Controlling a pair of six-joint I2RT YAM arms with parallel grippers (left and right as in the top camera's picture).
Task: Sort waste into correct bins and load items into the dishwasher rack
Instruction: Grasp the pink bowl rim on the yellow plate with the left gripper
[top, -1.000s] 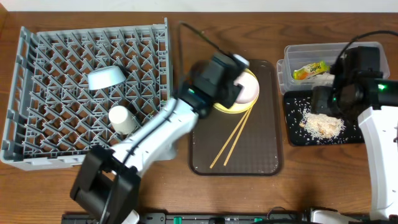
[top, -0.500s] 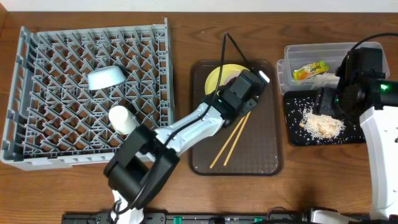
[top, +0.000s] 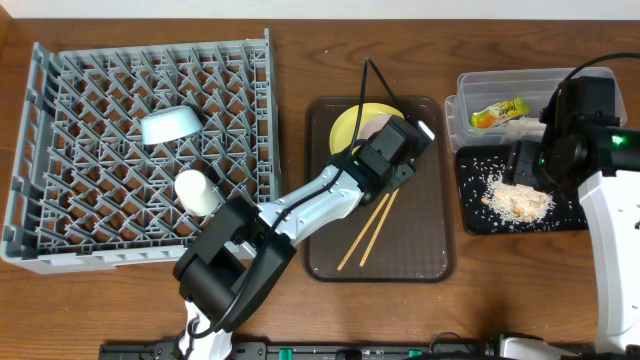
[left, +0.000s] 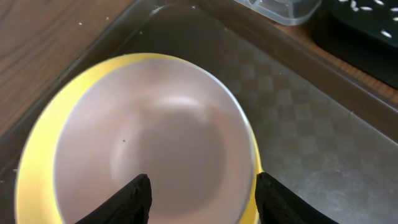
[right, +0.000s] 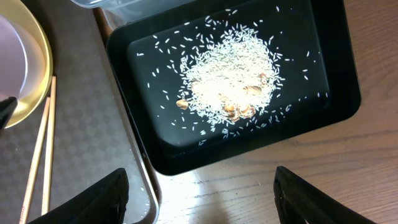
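The left gripper grabs the bowl's rim on the chopsticks' side next, fingers straddling it, to load the pink bowl (left: 155, 137) tilted into the dishwasher rack.
The pink bowl (left: 155, 137) sits in the yellow plate (left: 37, 155) on the brown serving tray (top: 420, 250). My left gripper (left: 205, 199) is open just above the bowl, one finger over its inside and the other just outside its right rim. From overhead that gripper (top: 398, 158) hides most of the bowl. The chopsticks (top: 370, 232) lie on the tray beside the plate. My right gripper (right: 205, 205) hangs open high over the black tray (right: 348, 93), which holds the rice scraps (right: 230, 81). The clear tub (top: 470, 85) holds the green-and-orange wrapper (top: 498, 112).
The grey dishwasher rack (top: 60, 250) fills the left side and holds the light blue bowl (top: 170, 123) and the white cup (top: 198, 192). My left arm stretches from the front edge across the rack's corner to the tray. A cable loops above the plate.
My left arm swung from the tray's left edge onto the plate and came down over the pink bowl, which now shows far less. The right gripper shifted slightly.
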